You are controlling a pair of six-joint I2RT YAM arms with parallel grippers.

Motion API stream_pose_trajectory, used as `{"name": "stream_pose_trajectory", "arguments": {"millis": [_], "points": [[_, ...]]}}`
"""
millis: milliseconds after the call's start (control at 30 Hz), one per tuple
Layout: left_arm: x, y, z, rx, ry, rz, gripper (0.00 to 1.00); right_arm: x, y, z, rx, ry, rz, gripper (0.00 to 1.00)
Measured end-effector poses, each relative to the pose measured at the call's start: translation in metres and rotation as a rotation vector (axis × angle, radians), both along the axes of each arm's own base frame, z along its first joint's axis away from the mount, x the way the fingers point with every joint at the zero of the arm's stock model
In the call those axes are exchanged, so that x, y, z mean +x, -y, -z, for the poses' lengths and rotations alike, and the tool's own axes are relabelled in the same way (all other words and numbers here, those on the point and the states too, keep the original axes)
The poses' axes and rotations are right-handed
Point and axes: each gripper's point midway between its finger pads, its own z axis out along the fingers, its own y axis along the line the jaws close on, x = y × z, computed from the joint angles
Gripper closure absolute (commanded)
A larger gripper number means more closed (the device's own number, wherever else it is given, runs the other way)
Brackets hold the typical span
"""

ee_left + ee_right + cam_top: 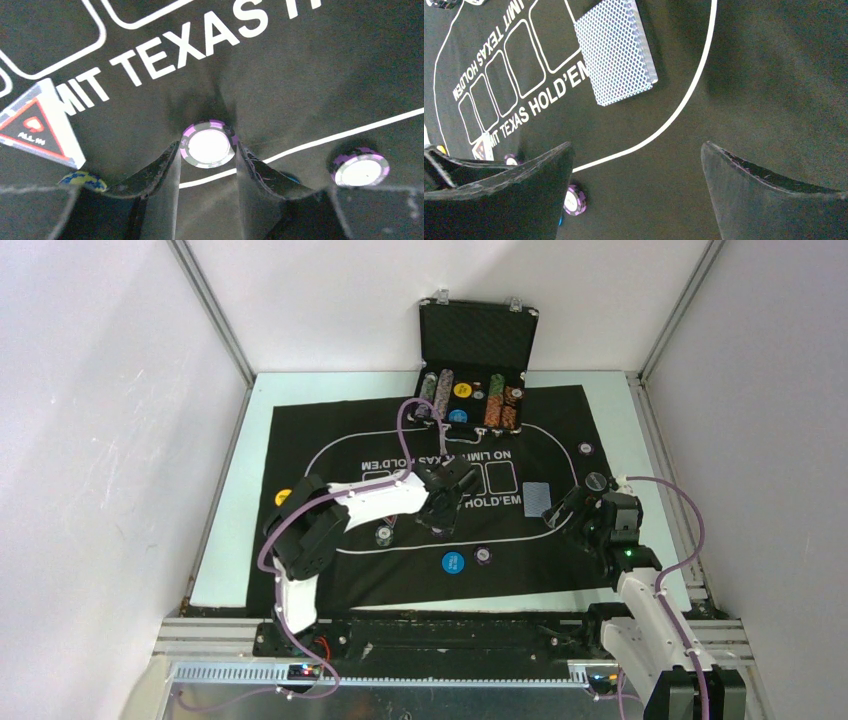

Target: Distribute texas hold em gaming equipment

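Note:
The purple-edged chip (208,144) would lift now, its rim pressed by my left gripper's fingers.
A purple-edged chip (208,144) with a white face sits between my left gripper's (207,150) fingertips, and both tips touch its rim. In the top view that gripper (440,512) hangs over the mat's (330,435) middle. A second purple chip (360,167) lies to its right. The blue-backed deck of cards (616,50) lies on the mat ahead of my right gripper (636,146), which stands wide open over bare felt. Another purple chip (574,200) rests beside its left finger. In the top view, the right gripper (572,512) sits just right of the deck (537,497).
The open black case (478,340) with rows of chips stands at the mat's far edge. A blue button (452,562), a yellow button (283,497) and loose chips (384,535) lie on the mat. A triangular red-and-black marker (37,127) lies left of my left gripper.

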Motion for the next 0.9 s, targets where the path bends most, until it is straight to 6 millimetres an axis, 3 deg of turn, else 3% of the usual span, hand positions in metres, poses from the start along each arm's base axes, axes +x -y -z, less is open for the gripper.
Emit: {"name": "stream_pose_trajectory", "arguments": {"millis": [267,400,533,767,833,900], "points": [[0.018,-0.007,-0.045,-0.089,0.086,-0.054,0.77,0.0,0.0,0.0,0.0,0.001,0.0,0.0],[0.032,-0.036,-0.063,-0.117,0.127,-0.136,0.78,0.0,0.0,-0.001,0.0,0.003,0.0,0.0],[0.041,-0.103,-0.07,-0.102,0.178,-0.311,0.77,0.0,0.0,-0.001,0.0,0.003,-0.001,0.0],[0.03,-0.27,-0.07,-0.083,0.286,-0.849,0.78,0.001,-0.001,-0.002,0.005,0.007,-0.006,0.0],[0.024,-0.305,-0.061,-0.087,0.294,-0.994,0.78,0.001,-0.001,-0.002,0.005,0.01,-0.007,0.0],[0.023,-0.325,-0.055,-0.101,0.298,-1.087,0.82,0.001,-0.002,-0.002,0.006,0.01,-0.008,0.0]]}}
